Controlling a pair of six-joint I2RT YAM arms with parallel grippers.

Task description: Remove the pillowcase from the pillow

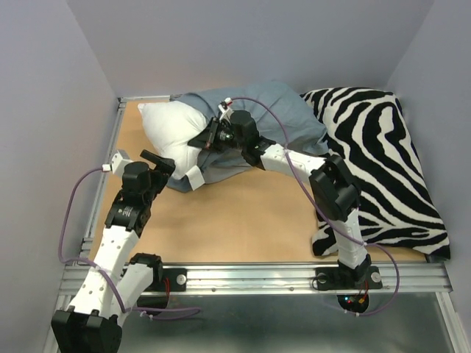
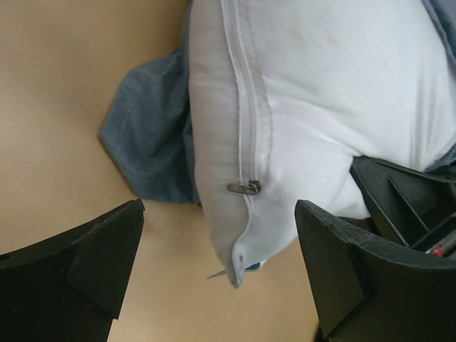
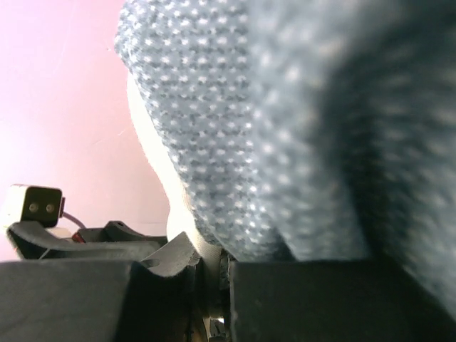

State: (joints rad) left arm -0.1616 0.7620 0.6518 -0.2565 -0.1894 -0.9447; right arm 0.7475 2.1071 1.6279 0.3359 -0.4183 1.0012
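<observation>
My left gripper grabs the pillow by its zippered corner (image 1: 179, 169) next, to hold the pillow (image 1: 171, 131) back while the pillowcase slides off.
The white pillow (image 1: 171, 131) lies at the back left of the table, its left half bare and its right half inside the blue pillowcase (image 1: 276, 118). My right gripper (image 1: 214, 137) is shut on the white pillow, and in the right wrist view blue fabric (image 3: 285, 128) rises above the shut jaws (image 3: 214, 267). My left gripper (image 1: 175, 168) stands open at the pillow's near corner. In the left wrist view that zippered corner (image 2: 246, 256) hangs between the wide-apart fingers (image 2: 92, 256), touching neither. A fold of pillowcase (image 2: 149, 142) lies beside it.
A large zebra-print cushion (image 1: 383, 147) fills the right side of the table, close to the right arm. Bare wood tabletop (image 1: 243, 220) lies in front of the pillow. A metal rail (image 1: 257, 276) runs along the near edge, with grey walls around.
</observation>
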